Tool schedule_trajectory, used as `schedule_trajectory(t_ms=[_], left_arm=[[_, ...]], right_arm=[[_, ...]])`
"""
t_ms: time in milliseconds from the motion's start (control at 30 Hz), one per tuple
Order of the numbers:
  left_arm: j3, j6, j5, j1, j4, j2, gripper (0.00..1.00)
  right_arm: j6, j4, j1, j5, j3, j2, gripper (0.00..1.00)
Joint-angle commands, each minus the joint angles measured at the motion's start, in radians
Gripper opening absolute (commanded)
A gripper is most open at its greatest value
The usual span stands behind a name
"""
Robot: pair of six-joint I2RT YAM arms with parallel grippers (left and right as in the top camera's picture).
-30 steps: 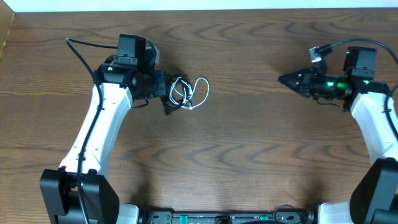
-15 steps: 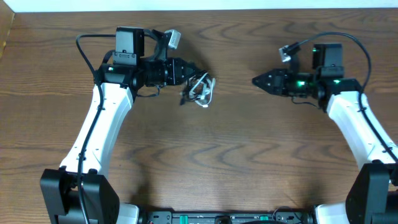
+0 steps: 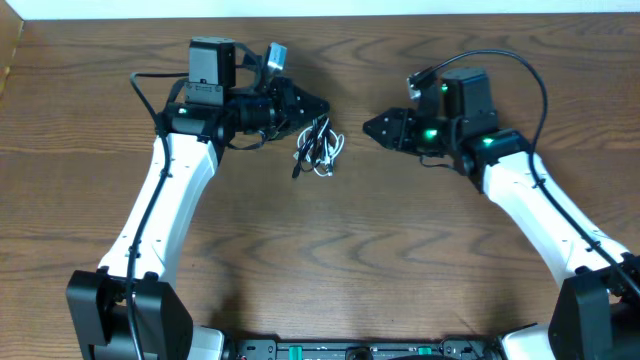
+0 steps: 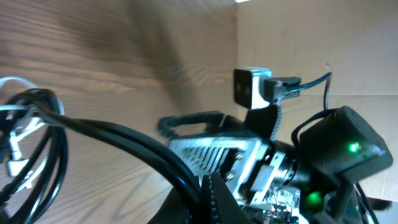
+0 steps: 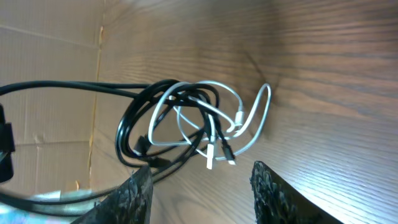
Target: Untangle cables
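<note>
My right gripper will hold the bundle by black and white strands point(image 3: 334, 148) point(image 5: 235, 129) together next. My left gripper can then pull a black cable out of the bundle.
The black cable point(image 3: 303, 152) and the white cable point(image 3: 330, 152) hang as one tangled bundle just below my left gripper point(image 3: 318, 108), near the table's back centre. My left gripper point(image 4: 208, 193) is shut on the black cable point(image 4: 93, 127), with the white cable point(image 4: 12, 112) looped at its far end. My right gripper point(image 3: 372, 128) is open and empty, pointing left, a short way right of the bundle. In the right wrist view its fingers point(image 5: 202, 193) frame the black loops point(image 5: 134, 124) and the white loop point(image 5: 264, 106), without touching them.
Wood-grain table point(image 3: 400, 260). Cardboard walls stand at the left and right. My right arm, with its camera and green light, shows in the left wrist view point(image 4: 311, 162). Thick black arm wires arch over both wrists point(image 3: 520, 70).
My left gripper has swung up and to the right, carrying the bundle with it. My right arm has moved left, toward the bundle.
</note>
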Motion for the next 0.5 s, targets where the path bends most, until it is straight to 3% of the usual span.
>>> schedule_trajectory(t_ms=[0, 467], left_arm=[[0.005, -0.058, 0.028, -0.031, 0.039, -0.006, 0.08], [0.005, -0.099, 0.028, -0.069, 0.072, -0.006, 0.08]], right_arm=[[0.079, 0.034, 0.058, 0.071, 0.003, 0.002, 0.47], [0.211, 0.209, 0.14, 0.1, 0.003, 0.156, 0.39]])
